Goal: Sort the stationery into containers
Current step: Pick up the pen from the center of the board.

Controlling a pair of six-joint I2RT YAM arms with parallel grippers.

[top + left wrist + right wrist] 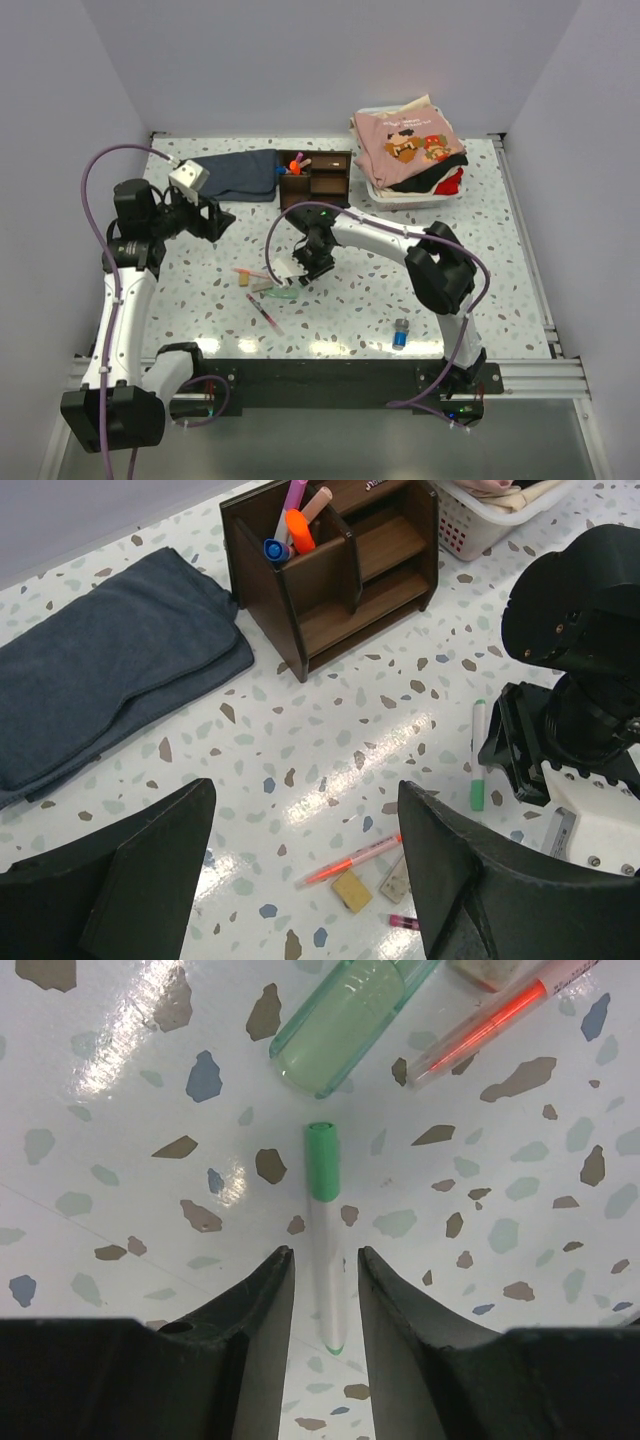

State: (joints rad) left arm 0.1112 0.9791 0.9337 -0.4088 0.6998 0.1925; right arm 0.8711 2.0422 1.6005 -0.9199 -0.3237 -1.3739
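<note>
My right gripper's fingers are open, with a slim gap to the pen's body (329, 1264). The white pen would stay on the speckled table if I lifted the gripper now.
A thin white pen with a green cap (325, 1222) lies flat on the speckled table. My right gripper (325, 1253) is lowered over it, open, one jaw on each side with a slim gap to the barrel. The same pen (478, 756) shows in the left wrist view beside the right gripper (545, 742). The dark brown organiser (315, 176) stands at the back with several markers (295, 520) in its left compartment. My left gripper (305, 792) hovers open and holds nothing. Below it lie an orange pen (355, 860) and a tan eraser (352, 891). A pale green translucent piece (345, 1022) lies just beyond the green pen.
A dark blue folded cloth (238, 172) lies left of the organiser. At the back right stands a white bin (432, 197) of clothes. A red pen (264, 314) and a small blue-capped bottle (400, 334) rest near the front edge. A greyish eraser (395, 878) sits by the tan one.
</note>
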